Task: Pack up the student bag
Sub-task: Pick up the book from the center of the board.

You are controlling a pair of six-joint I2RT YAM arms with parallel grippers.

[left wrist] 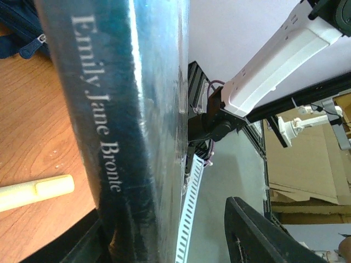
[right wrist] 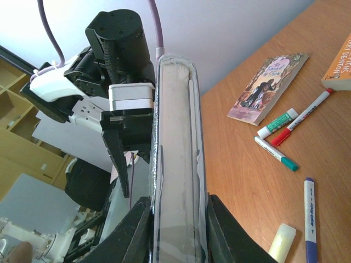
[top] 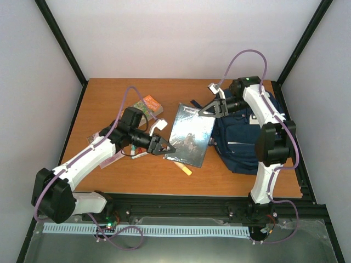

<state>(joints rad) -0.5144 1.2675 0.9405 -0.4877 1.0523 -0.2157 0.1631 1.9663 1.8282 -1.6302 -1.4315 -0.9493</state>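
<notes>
The book's spine runs down between my left gripper's fingers past the level of their ends. It is time to close, as closing now would catch the spine.
The student bag (top: 241, 139) is navy blue and lies at the right of the table under my right arm; a zippered corner shows in the left wrist view (left wrist: 16, 33). A dark plastic-wrapped book (top: 189, 133), with "Emily Jane Bronte" on its spine (left wrist: 104, 109), is held tilted just left of the bag. My right gripper (top: 211, 108) is shut on the book's far edge (right wrist: 178, 164), one finger on each cover. My left gripper (top: 165, 148) is open around the near edge. One of its fingers (left wrist: 274, 235) stands clear of the cover.
A yellow highlighter (top: 186, 169) lies under the book's near corner. An orange book (top: 149, 105), a paperback (right wrist: 269, 87), and red and green markers (right wrist: 285, 123) lie at the left. A blue pen (right wrist: 310, 219) is near the highlighter. A black frame rail (top: 208, 200) borders the near edge.
</notes>
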